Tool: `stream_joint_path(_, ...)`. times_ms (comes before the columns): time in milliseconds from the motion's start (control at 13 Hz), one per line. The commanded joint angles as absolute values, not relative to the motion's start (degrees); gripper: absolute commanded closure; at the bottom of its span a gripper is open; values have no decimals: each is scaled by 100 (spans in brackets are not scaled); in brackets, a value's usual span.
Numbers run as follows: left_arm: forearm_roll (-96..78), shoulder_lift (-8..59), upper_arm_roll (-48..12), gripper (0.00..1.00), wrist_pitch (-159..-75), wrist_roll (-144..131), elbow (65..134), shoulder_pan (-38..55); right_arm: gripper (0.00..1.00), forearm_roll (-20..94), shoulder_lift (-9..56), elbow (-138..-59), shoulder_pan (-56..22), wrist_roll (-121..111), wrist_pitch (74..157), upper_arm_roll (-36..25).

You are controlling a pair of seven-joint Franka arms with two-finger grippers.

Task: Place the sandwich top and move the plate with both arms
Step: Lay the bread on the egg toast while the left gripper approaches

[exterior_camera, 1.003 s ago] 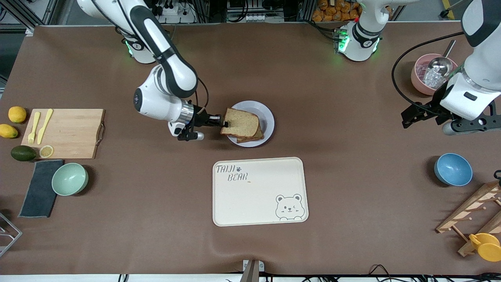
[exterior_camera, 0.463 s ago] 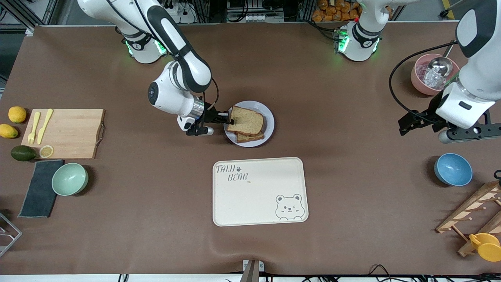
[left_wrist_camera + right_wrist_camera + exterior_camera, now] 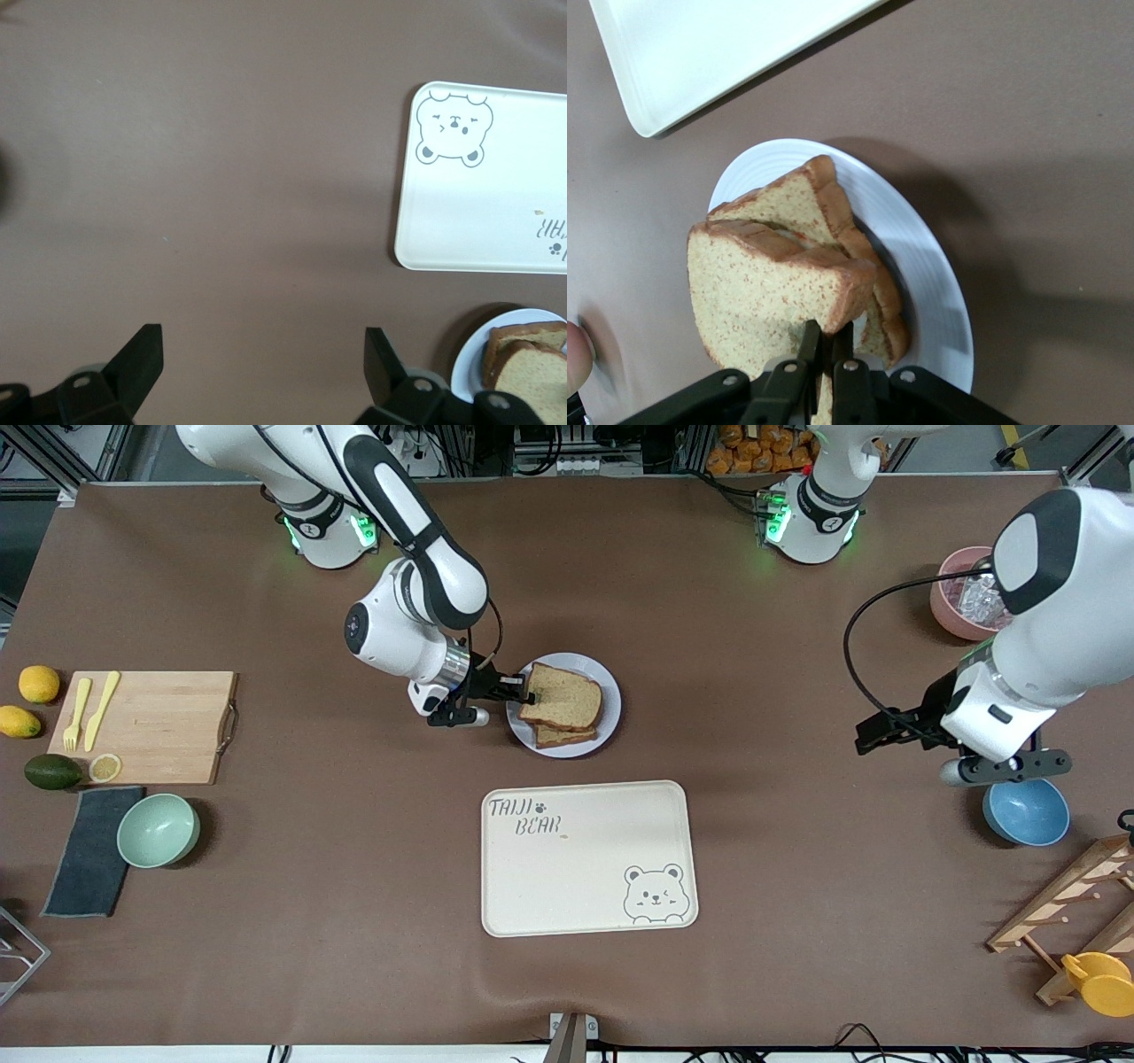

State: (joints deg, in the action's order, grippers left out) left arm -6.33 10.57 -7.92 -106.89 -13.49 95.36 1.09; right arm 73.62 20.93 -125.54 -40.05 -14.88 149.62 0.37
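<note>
The sandwich top [image 3: 568, 697] lies over the lower slice [image 3: 567, 736], so it is time for my right gripper to release it now.
The pale plate [image 3: 605, 691] sits mid-table with a lower bread slice [image 3: 567, 736] on it. My right gripper [image 3: 524, 688] is shut on the edge of the sandwich top [image 3: 563, 696], a plain brown slice held over the lower slice and plate. In the right wrist view the fingers [image 3: 808, 341] pinch the sandwich top [image 3: 757, 283] above the lower slice [image 3: 806, 190] and the plate [image 3: 930, 283]. My left gripper [image 3: 864, 737] is open and empty over bare table toward the left arm's end. In the left wrist view its fingers [image 3: 142, 359] stand wide apart; the plate [image 3: 474, 354] shows at the corner.
A cream bear-printed tray [image 3: 586, 857] lies nearer the front camera than the plate. A blue bowl [image 3: 1025, 809] and a pink bowl [image 3: 952, 607] are near the left arm. A cutting board [image 3: 151, 726], a green bowl [image 3: 158, 830] and fruit are at the right arm's end.
My right gripper has carried the sandwich top farther over the plate, onto the lower slice. My left arm has swung down and toward the table's middle.
</note>
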Motion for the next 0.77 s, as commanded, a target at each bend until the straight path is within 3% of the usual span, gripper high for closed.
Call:
stream_joint_path(0, -930, 1221, -817, 0, -10740, -1283, 9475, 105, 94, 7584, 2101, -12533, -4087, -1468, 15020, -9)
stream_joint_path(154, -1429, 1414, -817, 0, -10810, -1283, 9483, 97, 88, 7804, 2162, -12481, -4113, -1468, 15055, -9)
stream_joint_path(231, -1772, 1511, -817, 0, -10828, -1283, 9483, 97, 79, 7892, 2171, -12428, -4165, -1442, 15082, -9)
stream_joint_path(309, -2141, 1573, -809, 0, -10828, -1283, 9483, 105, 60, 7893, 2171, -12410, -4218, -1293, 15082, -17)
stream_joint_path(463, -2626, 1661, -826, 0, -10819, -1292, 9510, 123, 51, 7893, 2180, -12375, -4184, -1187, 15073, -18)
stream_joint_path(694, -3233, 1793, -835, 0, -10784, -1283, 9606, 316, 47, 7893, 2180, -12375, -4131, -1204, 15065, -26)
